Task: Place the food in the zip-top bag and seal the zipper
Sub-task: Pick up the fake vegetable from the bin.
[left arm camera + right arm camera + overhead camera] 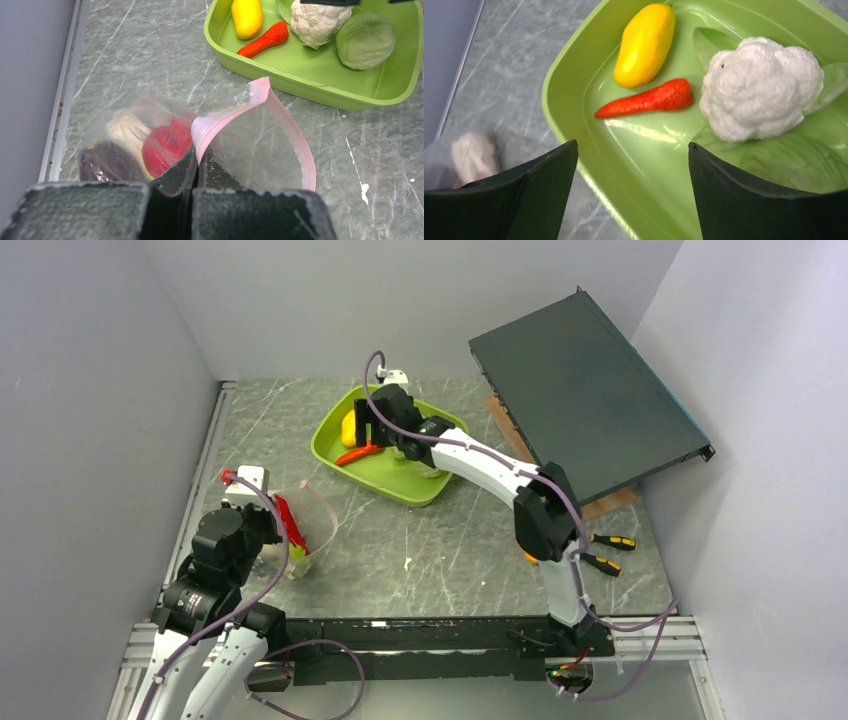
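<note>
The orange carrot has a thick end and a tapered tip. My right gripper will reach it and grab it by its thick end [278, 33], so the tapered tip stays free to go into the zip-top bag [260, 150] first.
The clear zip-top bag [260, 150] with a pink zipper rim lies open at the left [305, 520]. It holds a red piece [167, 142], a dark purple piece [105, 162] and a pale stalk [127, 131]. My left gripper [196, 156] is shut on the bag's rim. The lime-green tray [589, 60] holds a yellow fruit [645, 44], an orange carrot [649, 101], a white cauliflower [756, 95] and a green cabbage [366, 40]. My right gripper [633, 146] is open and empty above the tray [368, 430].
A dark flat panel [585, 390] leans at the back right on a wooden board. Two yellow-handled tools [608, 552] lie near the right arm. Grey walls close in the left, back and right sides.
</note>
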### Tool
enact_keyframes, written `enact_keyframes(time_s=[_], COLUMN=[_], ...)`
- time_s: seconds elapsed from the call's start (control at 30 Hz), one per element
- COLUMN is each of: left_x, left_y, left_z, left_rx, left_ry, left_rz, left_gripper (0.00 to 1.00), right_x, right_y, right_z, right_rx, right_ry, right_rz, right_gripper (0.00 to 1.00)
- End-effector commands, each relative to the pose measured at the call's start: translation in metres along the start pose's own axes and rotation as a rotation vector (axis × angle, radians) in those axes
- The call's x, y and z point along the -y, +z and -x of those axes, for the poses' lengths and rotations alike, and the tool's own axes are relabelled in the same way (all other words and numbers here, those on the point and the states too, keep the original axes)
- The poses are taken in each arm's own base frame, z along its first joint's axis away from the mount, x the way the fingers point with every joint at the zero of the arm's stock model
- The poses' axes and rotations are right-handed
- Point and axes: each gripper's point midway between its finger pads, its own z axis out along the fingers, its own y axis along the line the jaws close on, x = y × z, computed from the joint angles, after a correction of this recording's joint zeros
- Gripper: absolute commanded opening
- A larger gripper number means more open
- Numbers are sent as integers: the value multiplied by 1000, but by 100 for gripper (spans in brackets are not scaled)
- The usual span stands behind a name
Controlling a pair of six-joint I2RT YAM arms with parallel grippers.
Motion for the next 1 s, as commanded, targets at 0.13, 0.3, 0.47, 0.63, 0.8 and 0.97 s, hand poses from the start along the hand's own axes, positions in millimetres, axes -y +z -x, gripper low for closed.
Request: enact_keyframes(time_s=[0.13,0.3,0.47,0.63,0.8,0.97], left_x=[0,0,0,1,1,1], left_y=[2,2,2,4,3,4], left_z=[10,10,10,9,9,8], left_rx=[27,27,28,19,22,16], left_ry=[-15,-15,-14,-11,-12,-11], left_rz=[8,9,6,1,4,4], left_gripper=[0,0,0,0,0,0], right_x=[4,11,31,55,72,72], right_y=[57,89,117,143,155,162], right_z=[-7,-28,-45,-61,-74,-81], right_rx=[-64,-66,-41,-25,-22,-41], right_ry=[256,387,469,465,515,504], right_rz=[-61,-89,-155,-222,-250,-246], right_gripper=[82,74,73,74,74,64])
